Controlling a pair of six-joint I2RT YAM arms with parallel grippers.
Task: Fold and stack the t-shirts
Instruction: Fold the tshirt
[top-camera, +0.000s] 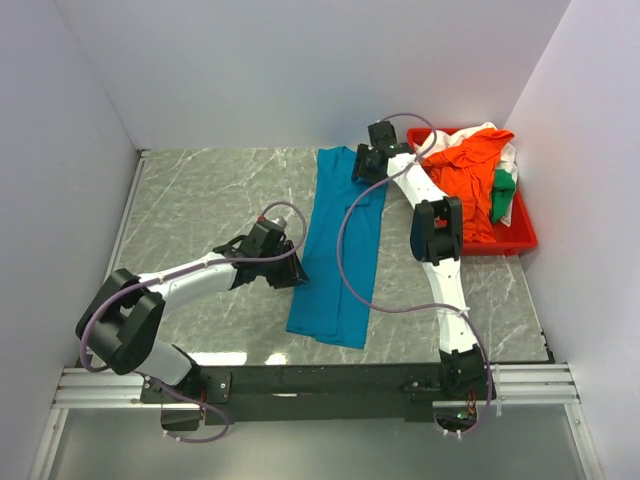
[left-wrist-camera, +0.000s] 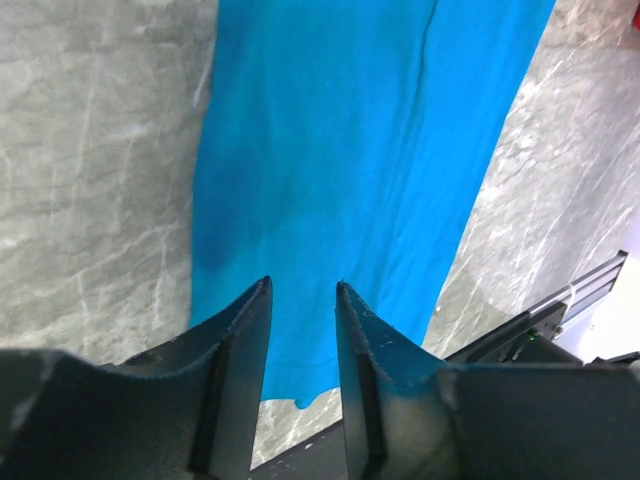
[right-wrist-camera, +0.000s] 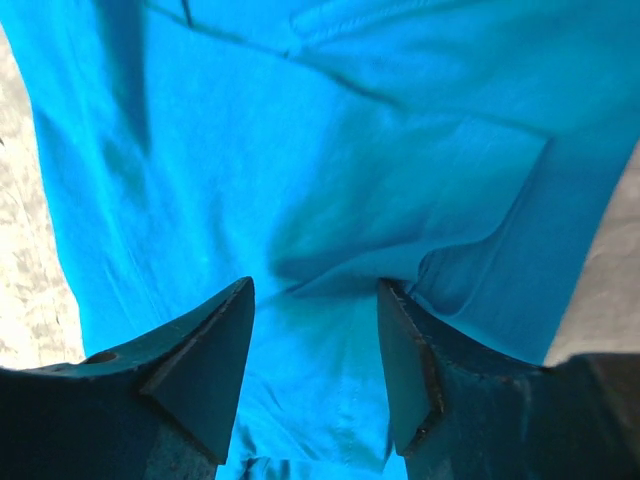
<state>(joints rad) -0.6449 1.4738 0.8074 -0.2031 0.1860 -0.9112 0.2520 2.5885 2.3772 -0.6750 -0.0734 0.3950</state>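
The left gripper next needs to grab the outer edge of the teal-blue t-shirt's near end to fold the t-shirt, and the opposite edge of that end is left for the right gripper.
A teal-blue t-shirt (top-camera: 340, 250) lies on the marble table as a long narrow folded strip, running from the far centre toward the near edge. My left gripper (top-camera: 296, 272) is open and empty at the strip's left edge, near its near end; the left wrist view shows the shirt (left-wrist-camera: 350, 150) below its spread fingers (left-wrist-camera: 240, 340). My right gripper (top-camera: 362, 166) is open just over the strip's far end; the right wrist view is filled with creased teal cloth (right-wrist-camera: 330, 180) between its fingers (right-wrist-camera: 215, 335). Orange, white and green shirts (top-camera: 470, 170) lie piled in a red tray.
The red tray (top-camera: 520, 238) stands at the far right against the white wall. White walls close in the table on the left, back and right. A metal rail (top-camera: 300, 385) runs along the near edge.
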